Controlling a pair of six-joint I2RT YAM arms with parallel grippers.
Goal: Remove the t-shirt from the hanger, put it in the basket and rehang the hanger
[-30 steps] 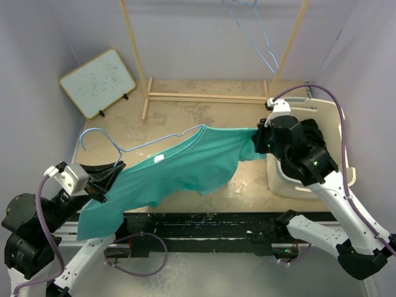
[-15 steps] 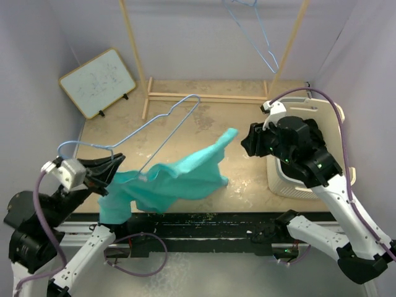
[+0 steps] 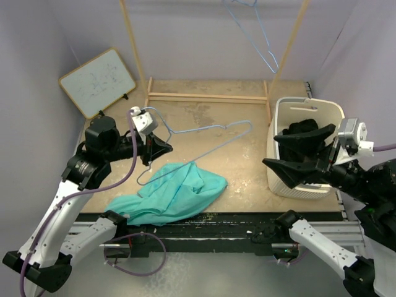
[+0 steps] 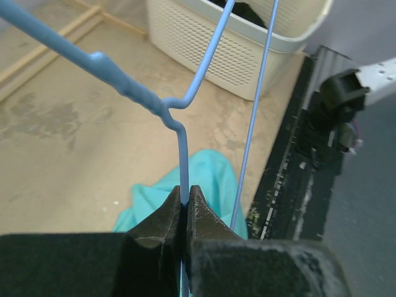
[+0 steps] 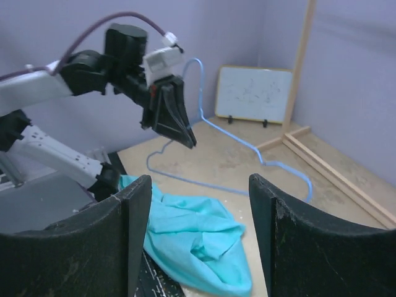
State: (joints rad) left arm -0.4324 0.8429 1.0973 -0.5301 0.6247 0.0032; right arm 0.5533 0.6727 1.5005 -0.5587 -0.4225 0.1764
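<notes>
The hanger's hook will stay free to hang, so my right gripper should next grab the bare hanger's sloping side wire (image 3: 207, 128) (image 5: 239, 140) opposite my left gripper.
The teal t-shirt (image 3: 176, 197) lies crumpled on the table near the front edge, also seen under my left fingers (image 4: 213, 176) and below my right gripper (image 5: 201, 238). The blue wire hanger (image 3: 210, 127) is bare and held above the table, its low corner just over the shirt's upper edge. My left gripper (image 3: 162, 148) is shut on the hanger's wire (image 4: 183, 154), which is pinched between the fingertips (image 4: 184, 195). My right gripper (image 3: 270, 150) hovers open and empty in front of the basket, facing the shirt (image 5: 199, 180).
A white laundry basket (image 3: 309, 104) with dark clothes stands at the right. A wooden rack (image 3: 207, 96) spans the back, with another wire hanger (image 3: 260, 44) hanging on it. A small whiteboard (image 3: 99, 81) leans at the back left.
My right gripper opened, let go of the shirt and pulled back to the right. The left arm swung the hanger down and inward; the shirt slid off and dropped onto the table.
</notes>
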